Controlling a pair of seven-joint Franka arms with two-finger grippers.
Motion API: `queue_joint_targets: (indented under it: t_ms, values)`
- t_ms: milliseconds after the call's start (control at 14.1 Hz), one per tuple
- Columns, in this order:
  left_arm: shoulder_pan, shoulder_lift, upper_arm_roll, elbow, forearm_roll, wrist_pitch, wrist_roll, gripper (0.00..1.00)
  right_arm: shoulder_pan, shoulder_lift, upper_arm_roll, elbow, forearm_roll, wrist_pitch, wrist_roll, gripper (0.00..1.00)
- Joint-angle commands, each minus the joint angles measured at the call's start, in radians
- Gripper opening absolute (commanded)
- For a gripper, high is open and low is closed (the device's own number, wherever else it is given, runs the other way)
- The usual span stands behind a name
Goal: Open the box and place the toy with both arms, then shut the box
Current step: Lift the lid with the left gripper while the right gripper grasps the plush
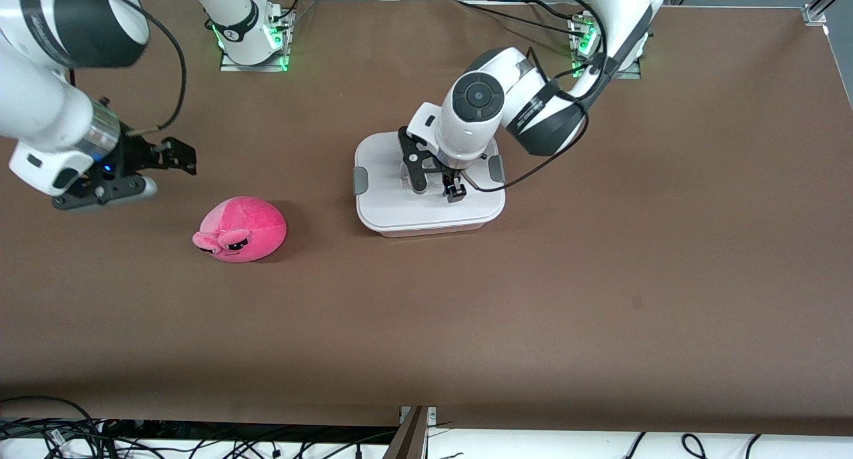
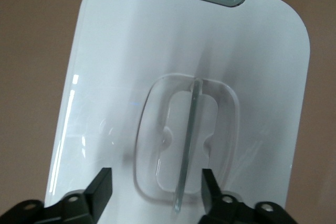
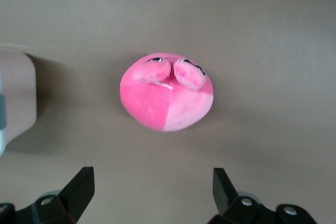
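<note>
I will next pick up the pink plush toy with my right gripper by the fabric (image 3: 166,94) next to its white tag, to put it in the box.
The box (image 1: 400,209) stands mid-table with its white lid on and a grey clip (image 1: 360,179) on each side. My left gripper (image 1: 436,186) is low over the lid, open and empty. In the left wrist view the lid (image 2: 131,66) fills the frame, and the gripper (image 2: 156,187) straddles the clear recessed handle (image 2: 189,140) without touching it. The hot-pink plush toy (image 1: 241,229) lies on the table toward the right arm's end. My right gripper (image 1: 181,158) hangs open and empty over bare table beside the toy. In the right wrist view the toy (image 3: 167,92) lies ahead of the open gripper (image 3: 152,187).
The brown table (image 1: 533,312) carries only the box and the toy. The two arm bases (image 1: 253,39) stand along the edge farthest from the front camera. Cables (image 1: 53,432) and a beam (image 1: 410,432) lie below the nearest edge. A corner of the box (image 3: 16,93) shows in the right wrist view.
</note>
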Motion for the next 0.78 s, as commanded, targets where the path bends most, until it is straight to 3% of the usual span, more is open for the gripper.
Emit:
queue_joint_targets:
  t_ms: [0, 71, 142, 711]
  values:
    - [-0.033, 0.025, 0.005, 0.034, 0.025, 0.006, 0.022, 0.27, -0.002, 0.031, 0.003, -0.097, 0.008, 0.135, 0.011, 1.0]
    - [-0.036, 0.025, 0.005, 0.034, 0.024, 0.006, 0.019, 0.09, -0.002, 0.031, 0.003, -0.149, 0.008, 0.195, 0.02, 1.0]
    - [-0.038, 0.025, 0.005, 0.033, 0.024, 0.006, 0.011, 0.0, -0.002, 0.044, 0.005, -0.185, 0.009, 0.238, 0.02, 1.0]
    - [-0.032, -0.035, -0.005, 0.046, 0.004, -0.064, 0.02, 0.0, 0.004, 0.115, 0.007, -0.326, 0.045, 0.468, 0.023, 1.0]
